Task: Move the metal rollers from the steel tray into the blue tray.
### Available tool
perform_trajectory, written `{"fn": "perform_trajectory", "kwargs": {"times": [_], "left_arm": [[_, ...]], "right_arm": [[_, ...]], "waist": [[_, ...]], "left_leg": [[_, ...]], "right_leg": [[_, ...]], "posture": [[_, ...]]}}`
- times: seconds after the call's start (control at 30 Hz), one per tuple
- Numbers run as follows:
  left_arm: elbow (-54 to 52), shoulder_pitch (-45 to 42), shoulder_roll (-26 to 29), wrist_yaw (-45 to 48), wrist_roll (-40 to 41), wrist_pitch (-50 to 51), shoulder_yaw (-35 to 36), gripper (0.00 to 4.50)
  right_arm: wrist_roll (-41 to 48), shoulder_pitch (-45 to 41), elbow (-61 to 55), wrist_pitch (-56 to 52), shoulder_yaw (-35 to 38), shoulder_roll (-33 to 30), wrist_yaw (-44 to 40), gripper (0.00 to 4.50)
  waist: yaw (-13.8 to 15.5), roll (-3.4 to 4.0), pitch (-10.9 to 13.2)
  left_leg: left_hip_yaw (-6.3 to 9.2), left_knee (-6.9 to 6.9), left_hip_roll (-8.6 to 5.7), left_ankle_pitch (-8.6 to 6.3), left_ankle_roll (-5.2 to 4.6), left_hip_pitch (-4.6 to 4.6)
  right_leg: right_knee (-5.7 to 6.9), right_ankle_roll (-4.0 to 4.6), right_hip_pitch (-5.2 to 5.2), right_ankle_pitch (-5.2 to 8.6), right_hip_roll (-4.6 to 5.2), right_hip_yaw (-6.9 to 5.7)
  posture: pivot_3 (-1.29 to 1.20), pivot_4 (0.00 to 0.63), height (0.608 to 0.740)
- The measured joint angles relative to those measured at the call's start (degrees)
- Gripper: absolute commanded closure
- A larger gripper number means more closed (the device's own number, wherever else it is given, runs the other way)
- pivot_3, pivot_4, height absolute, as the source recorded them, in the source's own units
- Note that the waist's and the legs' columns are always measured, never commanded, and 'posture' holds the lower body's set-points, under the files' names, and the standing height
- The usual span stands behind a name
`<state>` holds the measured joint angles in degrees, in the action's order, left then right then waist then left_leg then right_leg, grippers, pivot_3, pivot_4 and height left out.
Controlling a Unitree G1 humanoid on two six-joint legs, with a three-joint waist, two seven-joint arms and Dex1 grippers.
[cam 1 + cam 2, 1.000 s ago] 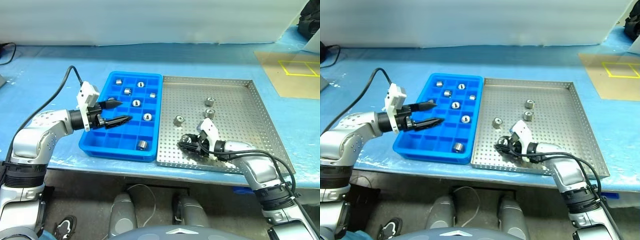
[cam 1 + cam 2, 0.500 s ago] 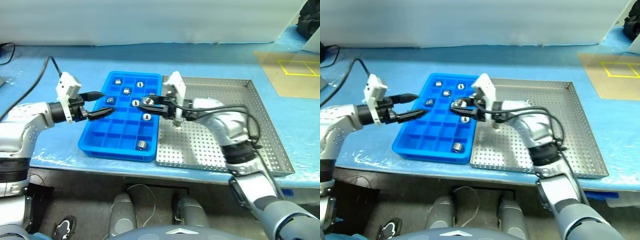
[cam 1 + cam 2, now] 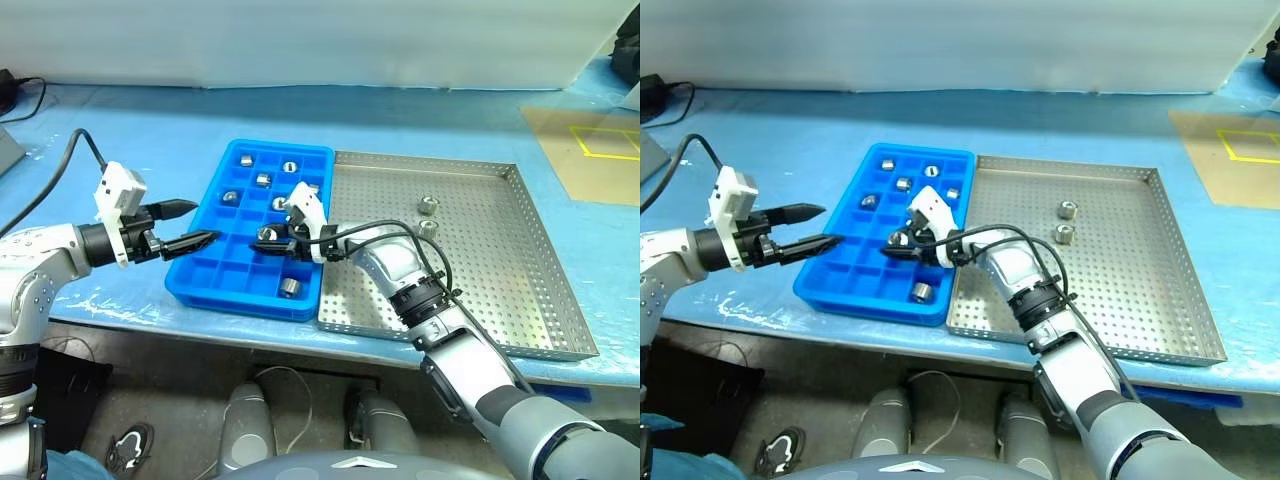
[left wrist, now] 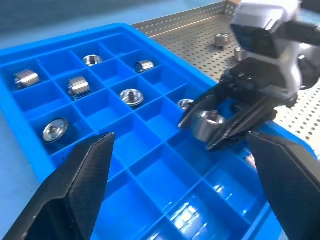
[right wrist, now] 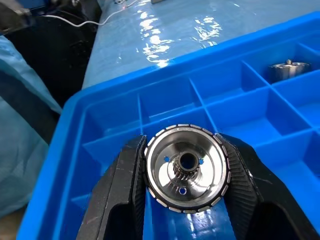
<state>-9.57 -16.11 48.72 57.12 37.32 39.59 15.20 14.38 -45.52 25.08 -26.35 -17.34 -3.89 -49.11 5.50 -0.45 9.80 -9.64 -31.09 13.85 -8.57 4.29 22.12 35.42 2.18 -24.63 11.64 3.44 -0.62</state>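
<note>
The roller is over a blue tray compartment (image 5: 192, 222), within its sides in the right wrist view, and would rest there, so my right gripper should release it.
My right gripper (image 3: 268, 237) is shut on one of the metal rollers (image 5: 186, 167), a shiny ring with a central hole. It holds it just above the middle compartments of the blue tray (image 3: 245, 303). Several more rollers lie in the tray's far cells (image 3: 263, 180), and one sits in a near cell (image 3: 290, 288). Three rollers (image 3: 427, 206) remain on the perforated floor of the steel tray (image 3: 480, 270), right of the blue tray, one of them hidden behind my right arm. My left gripper (image 3: 195, 226) is open and holds nothing. It hovers just off the blue tray's left edge, pointing toward the tray.
Both trays sit side by side on a blue-covered table whose front edge (image 3: 150, 320) runs close below them. A tan mat with yellow tape (image 3: 600, 150) lies at the far right. A black cable (image 3: 70, 160) trails from my left wrist.
My right arm swung left from the steel tray to over the blue tray, carrying a roller. My left gripper drew back to the left, off the blue tray, still open.
</note>
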Motion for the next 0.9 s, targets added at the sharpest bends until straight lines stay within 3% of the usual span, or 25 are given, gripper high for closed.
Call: {"fn": "perform_trajectory", "kwargs": {"times": [0.07, 0.1, 0.17, 0.33, 0.37, 0.63, 0.83, 0.9], "left_arm": [[-0.6, 0.4, -0.5, -0.6, 0.7, 0.7, 0.0, 0.0], [-0.8, 0.4, -0.7, -0.9, 0.8, 1.0, 0.0, 0.0], [-0.8, 0.4, -1.0, -1.2, 0.9, 1.1, -0.1, 0.0], [-0.8, -1.0, -2.0, -1.5, 0.9, 1.1, -1.0, 0.0], [-0.8, -1.6, -2.2, -1.6, 0.9, 1.1, -1.2, 0.0], [0.0, -4.1, -3.5, -1.1, 0.8, 1.0, -3.9, 0.0], [1.4, -6.4, -5.8, 2.7, -3.6, -2.1, -14.0, 0.0], [4.2, -8.9, -9.4, 3.8, -5.0, -3.4, -17.5, 0.0]], "right_arm": [[-0.3, -0.2, 0.0, 0.4, 0.6, 0.0, 0.0, 2.84], [-0.5, -0.2, 0.0, 0.4, 0.7, 0.0, 0.0, 2.28], [-0.9, 0.0, -0.1, 0.4, 0.7, 0.0, -0.1, 1.89], [-0.8, 1.6, -2.5, -0.8, 0.6, 1.3, -0.6, 0.18], [-0.8, 1.8, -3.6, -1.4, 0.6, 1.5, -0.6, 0.05], [1.1, 2.0, -9.4, -6.1, 3.7, -2.0, 0.0, 0.05], [14.0, 2.1, -29.3, -20.4, 16.3, -17.1, -3.6, 0.05], [14.7, 4.1, -32.1, -20.9, 19.2, -22.5, -3.6, 0.05]], "waist": [[0.0, 0.0, 0.0], [0.0, 0.0, 0.0], [-0.1, -0.01, 0.0], [0.0, -0.01, 0.0], [0.0, -0.01, 0.0], [0.1, -0.02, 0.0], [0.0, -0.04, 0.0], [0.0, -0.01, 0.0]], "left_leg": [[0.01, 0.01, 0.01, 0.02, 0.03, -0.06], [0.01, 0.01, 0.01, 0.02, 0.03, -0.06], [0.01, 0.0, 0.01, 0.04, 0.06, -0.06], [0.02, 0.01, 0.01, 0.04, 0.06, -0.02], [0.01, 0.01, 0.01, 0.04, 0.06, -0.02], [0.01, -0.02, -0.05, 0.06, 0.09, 0.01], [0.0, -0.03, -0.06, 0.03, 0.04, -0.1], [-0.01, -0.03, -0.05, 0.04, 0.05, -0.13]], "right_leg": [[0.07, 0.0, 0.0, 0.02, -0.02, 0.02], [0.1, 0.0, -0.02, 0.02, -0.03, 0.02], [0.11, 0.01, -0.04, 0.02, -0.03, 0.04], [0.11, 0.02, -0.08, 0.02, -0.04, 0.04], [0.11, 0.02, -0.08, 0.02, -0.04, 0.04], [0.12, 0.01, -0.07, 0.02, 0.0, 0.06], [0.09, 0.0, 0.02, 0.01, -0.06, 0.17], [0.1, -0.01, 0.04, 0.01, -0.08, 0.18]], "posture": [[0.06, 0.15, 0.74], [0.05, 0.15, 0.74], [0.05, 0.15, 0.74], [0.03, 0.15, 0.74], [0.03, 0.15, 0.74], [-0.02, 0.15, 0.74], [-0.13, 0.15, 0.74], [-0.17, 0.15, 0.74]]}}
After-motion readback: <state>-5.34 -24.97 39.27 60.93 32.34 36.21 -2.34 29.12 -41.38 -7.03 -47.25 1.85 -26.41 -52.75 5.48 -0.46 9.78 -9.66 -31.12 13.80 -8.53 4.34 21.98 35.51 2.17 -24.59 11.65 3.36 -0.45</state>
